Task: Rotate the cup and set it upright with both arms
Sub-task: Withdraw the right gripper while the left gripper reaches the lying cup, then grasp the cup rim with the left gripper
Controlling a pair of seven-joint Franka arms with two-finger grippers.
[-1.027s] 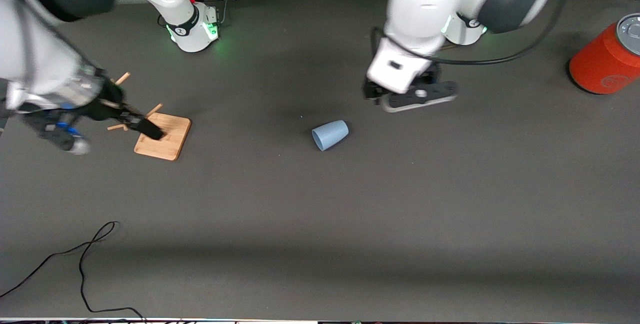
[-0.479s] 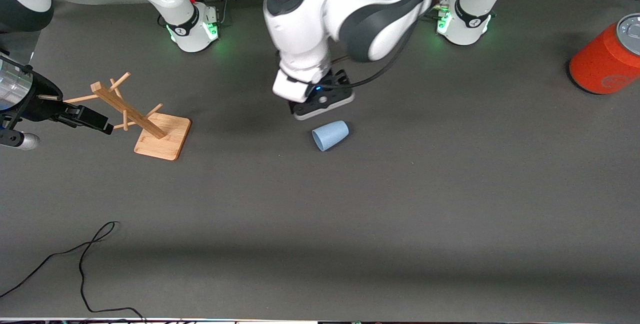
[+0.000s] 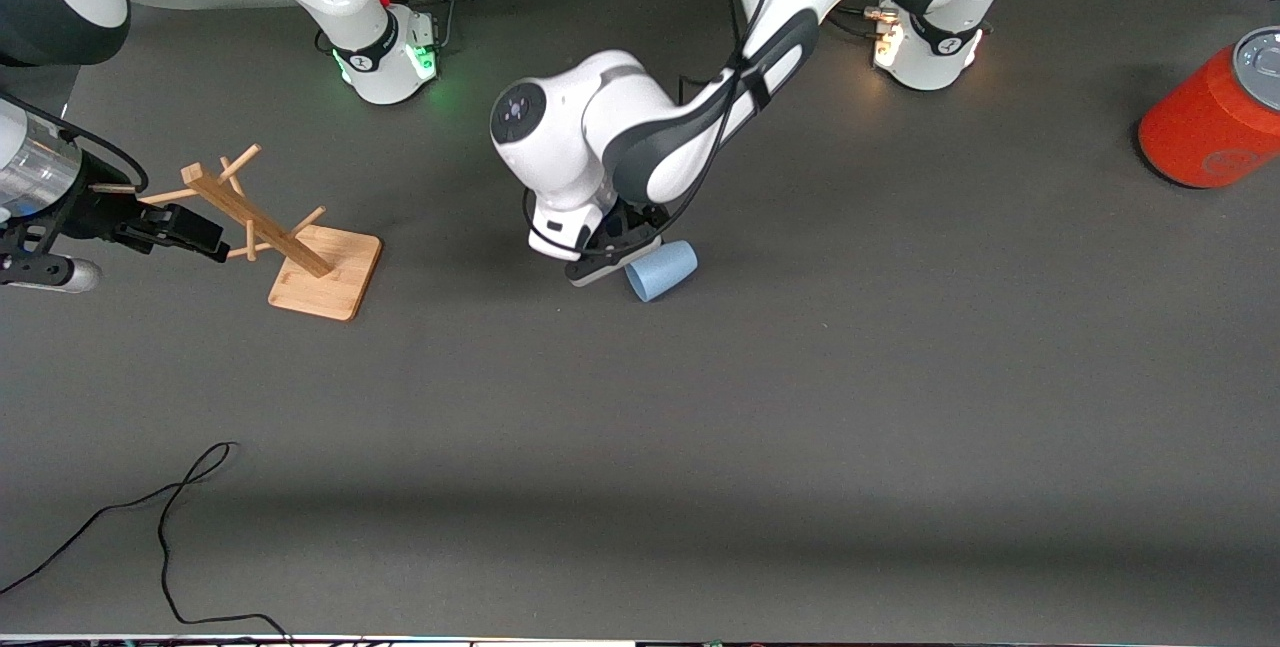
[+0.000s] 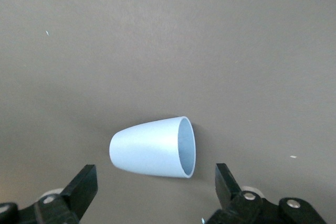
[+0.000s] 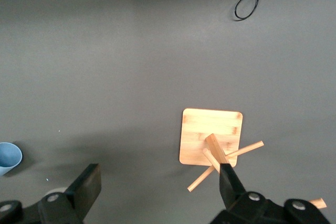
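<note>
My left gripper should grab the light-blue cup (image 4: pixel 147 147) by the rim of its opening (image 4: pixel 194 148) next, to set it upright.
The light-blue cup (image 3: pixel 661 270) lies on its side in the middle of the table, its mouth turned toward the front camera and the right arm's end. The left arm reaches down from its base, and my left gripper (image 3: pixel 612 263) is low beside the cup. In the left wrist view the cup (image 4: pixel 152 148) lies just ahead of my open left gripper (image 4: pixel 155 188), between the lines of its two fingers and not touched. My right gripper (image 3: pixel 185 230) is open and empty, up over the table beside the wooden rack; its fingers show in the right wrist view (image 5: pixel 157 188).
A wooden peg rack (image 3: pixel 325 270) on a square base stands toward the right arm's end and also shows in the right wrist view (image 5: pixel 211 135). An orange-red can (image 3: pixel 1215 117) lies at the left arm's end. A black cable (image 3: pixel 170 527) lies near the front edge.
The left arm has swung across toward the right arm's end and come down beside the cup. The right gripper has drawn back off the rack. The cup has not moved.
</note>
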